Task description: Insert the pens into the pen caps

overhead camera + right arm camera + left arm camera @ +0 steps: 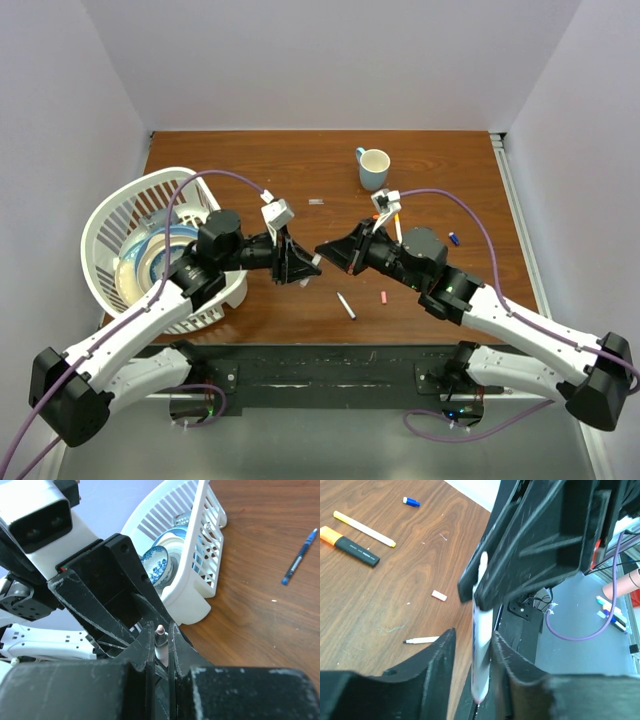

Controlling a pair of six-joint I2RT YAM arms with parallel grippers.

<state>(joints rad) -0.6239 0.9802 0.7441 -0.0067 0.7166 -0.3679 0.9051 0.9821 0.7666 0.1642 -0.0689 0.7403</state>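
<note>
I should grab the thin white pen by its rear end (480, 671) next with my left gripper. Then the pen's pinkish tip is free to go into the pink cap.
My right gripper (160, 626) is shut on a thin white pen (160, 632) with a pinkish tip, held in the air over the table's middle (330, 252). The pen (481, 640) reaches between the jaws of my left gripper (473, 632), which stand apart; it lies against one finger with a gap to the other. My left gripper (300, 266) faces the right one, tip to tip. On the table lie a pink cap (439, 595), a blue cap (411, 501), a yellow pen (364, 528), a black highlighter with an orange end (350, 546), a white pen (422, 640) and a blue pen (299, 557).
A white basket (105, 225) holding bowls stands at the left, close behind my left arm. A pale blue mug (373, 168) stands at the back middle. The grey-white pen (346, 305) and pink cap (383, 297) lie just in front of the grippers; the blue cap (455, 238) lies right.
</note>
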